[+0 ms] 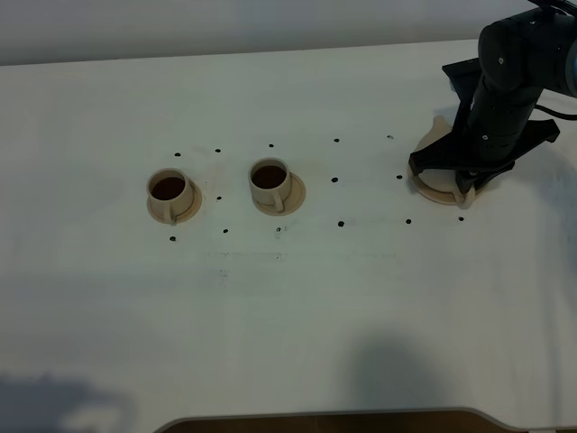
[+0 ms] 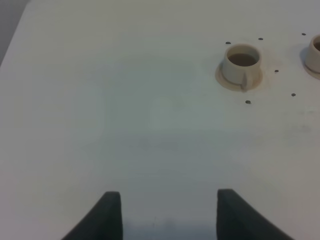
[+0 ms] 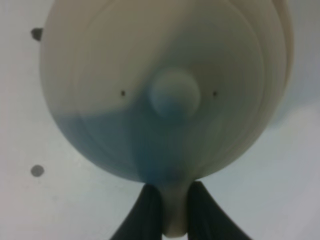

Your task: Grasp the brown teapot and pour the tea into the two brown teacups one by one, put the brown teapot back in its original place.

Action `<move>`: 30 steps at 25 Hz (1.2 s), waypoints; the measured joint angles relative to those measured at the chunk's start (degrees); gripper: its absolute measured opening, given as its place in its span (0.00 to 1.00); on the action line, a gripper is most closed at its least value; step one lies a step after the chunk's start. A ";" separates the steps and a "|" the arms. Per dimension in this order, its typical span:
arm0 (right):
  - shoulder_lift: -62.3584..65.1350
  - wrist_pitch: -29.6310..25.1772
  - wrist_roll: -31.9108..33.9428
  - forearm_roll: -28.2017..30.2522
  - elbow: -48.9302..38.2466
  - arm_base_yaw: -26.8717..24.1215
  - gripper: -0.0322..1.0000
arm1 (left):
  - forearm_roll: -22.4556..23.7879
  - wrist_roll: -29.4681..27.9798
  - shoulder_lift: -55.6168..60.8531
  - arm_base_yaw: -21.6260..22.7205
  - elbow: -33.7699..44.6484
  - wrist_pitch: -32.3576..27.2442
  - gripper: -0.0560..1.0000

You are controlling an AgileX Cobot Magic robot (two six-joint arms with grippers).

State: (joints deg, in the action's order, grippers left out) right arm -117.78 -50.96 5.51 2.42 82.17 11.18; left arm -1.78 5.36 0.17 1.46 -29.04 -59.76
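Note:
The teapot's base is over the tan saucer beneath my right gripper and the teapot would stand there, so my right gripper needs to open its fingers.
Two cream teacups stand on their saucers at mid-left, one (image 1: 169, 189) to the left of the other (image 1: 269, 180), and both hold dark tea. The left wrist view shows one cup (image 2: 241, 62) and the edge of the second (image 2: 315, 50). At the right, the cream teapot (image 1: 435, 135) is mostly hidden under my right arm, above the wide tan saucer (image 1: 433, 191). Seen from above in the right wrist view, the teapot (image 3: 170, 90) has its knobbed lid up, and my right gripper (image 3: 172, 212) is shut on its handle. My left gripper (image 2: 169, 215) is open over bare table.
Small black dots (image 1: 339, 223) mark the white table (image 1: 297, 298) around the cups and the saucer. The table's front edge has a curved cut-out (image 1: 325, 419) at the bottom middle. A grey wall runs behind the far edge.

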 joint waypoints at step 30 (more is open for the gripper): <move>39.70 -7.96 0.38 -5.53 -30.01 -0.01 0.52 | 0.00 0.00 0.00 0.00 0.00 0.00 0.49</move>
State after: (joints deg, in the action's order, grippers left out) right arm -78.08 -58.92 5.89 -3.11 52.16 11.17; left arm -1.78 5.36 0.17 1.46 -29.04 -59.76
